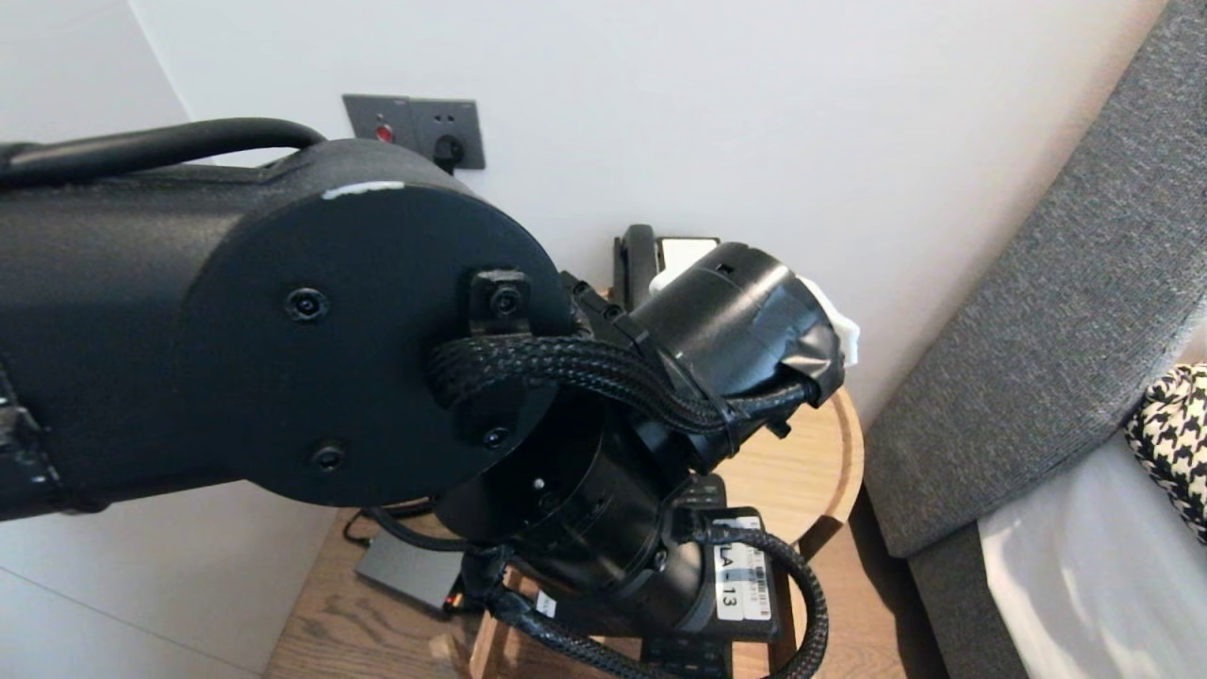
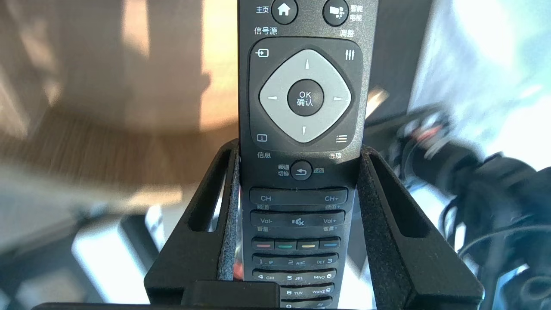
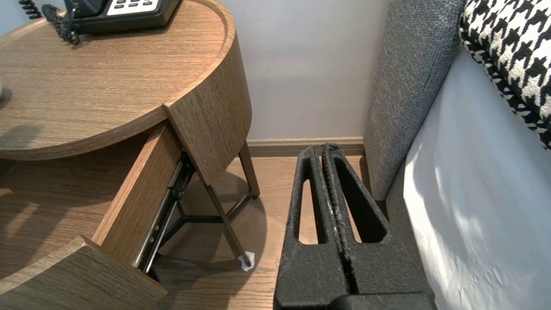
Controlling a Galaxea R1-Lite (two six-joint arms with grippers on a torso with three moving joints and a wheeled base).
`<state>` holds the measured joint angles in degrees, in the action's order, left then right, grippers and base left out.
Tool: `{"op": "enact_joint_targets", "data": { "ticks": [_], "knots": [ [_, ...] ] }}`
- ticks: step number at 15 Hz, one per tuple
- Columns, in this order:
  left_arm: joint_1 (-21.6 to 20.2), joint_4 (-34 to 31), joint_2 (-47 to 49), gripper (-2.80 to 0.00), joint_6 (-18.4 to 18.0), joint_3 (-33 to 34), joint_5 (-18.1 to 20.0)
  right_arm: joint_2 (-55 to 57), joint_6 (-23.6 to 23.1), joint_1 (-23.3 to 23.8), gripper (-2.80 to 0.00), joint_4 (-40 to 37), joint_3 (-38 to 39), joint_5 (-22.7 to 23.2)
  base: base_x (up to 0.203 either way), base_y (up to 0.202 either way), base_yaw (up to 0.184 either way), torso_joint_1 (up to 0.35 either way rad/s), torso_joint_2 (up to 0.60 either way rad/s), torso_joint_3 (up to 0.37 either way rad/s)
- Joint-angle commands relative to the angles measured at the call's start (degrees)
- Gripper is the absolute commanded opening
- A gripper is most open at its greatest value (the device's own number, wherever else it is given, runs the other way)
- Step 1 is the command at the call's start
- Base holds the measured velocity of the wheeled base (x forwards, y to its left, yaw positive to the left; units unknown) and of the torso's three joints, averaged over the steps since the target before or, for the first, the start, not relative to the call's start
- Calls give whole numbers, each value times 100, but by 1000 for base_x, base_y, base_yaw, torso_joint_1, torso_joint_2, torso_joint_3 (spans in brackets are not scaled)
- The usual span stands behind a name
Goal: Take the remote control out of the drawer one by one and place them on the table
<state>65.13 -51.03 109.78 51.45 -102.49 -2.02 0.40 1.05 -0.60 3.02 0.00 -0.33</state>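
Note:
The black remote's lower end is hanging over the drawer, so it's too early to let go. My left gripper should keep holding the remote and move about 15 cm across the tabletop toward the telephone and about 5 cm down first, then release it.
My left gripper [image 2: 300,148] is shut on a black TV remote [image 2: 304,99]. Both padded fingers [image 2: 230,206] press its sides at the channel and volume keys. Its OK pad end sticks out past the fingertips, over a blurred wooden surface. In the head view the left arm [image 1: 283,321] fills the picture and hides the gripper; a dark end of the remote [image 1: 688,654] shows under the wrist. My right gripper [image 3: 323,148] is shut on nothing and hangs low over the wooden floor, between the round side table [image 3: 107,77] and the bed.
The side table's drawer [image 3: 142,193] stands pulled out. A black telephone [image 3: 120,13] sits at the back of the tabletop. A grey headboard [image 1: 1037,330], a white sheet and a houndstooth pillow [image 1: 1179,443] are at the right. A grey box [image 1: 405,566] with cables lies on the floor.

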Motion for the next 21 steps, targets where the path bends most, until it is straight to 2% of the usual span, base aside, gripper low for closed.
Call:
{"op": "enact_joint_targets", "data": {
  "ticks": [1,2,4,9,11,19,21],
  "knots": [
    [-1,285,42,-280,-66,-42,-404,4,1,-2,-280,-3,149,-2,0,0,0,0,0,0],
    [-1,388,63,-280,-122,-43,-523,4,1,-2,-280,5,149,-2,0,0,0,0,0,0],
    [-37,827,269,-280,-386,-77,-1076,4,1,-2,-280,5,149,-2,0,0,0,0,0,0],
    [-223,981,988,-280,-570,-687,-1591,4,1,-2,-280,5,149,-2,0,0,0,0,0,0],
    [-312,1147,1203,-280,-689,-710,-1666,4,1,-2,-280,5,149,-2,0,0,0,0,0,0],
    [-494,1514,1535,-280,-742,-720,-1710,4,1,-2,-280,5,149,-2,0,0,0,0,0,0],
    [-545,1655,1617,-280,-801,-720,-1922,4,1,-2,-280,5,149,-2,0,0,0,0,0,0]
  ]
}}
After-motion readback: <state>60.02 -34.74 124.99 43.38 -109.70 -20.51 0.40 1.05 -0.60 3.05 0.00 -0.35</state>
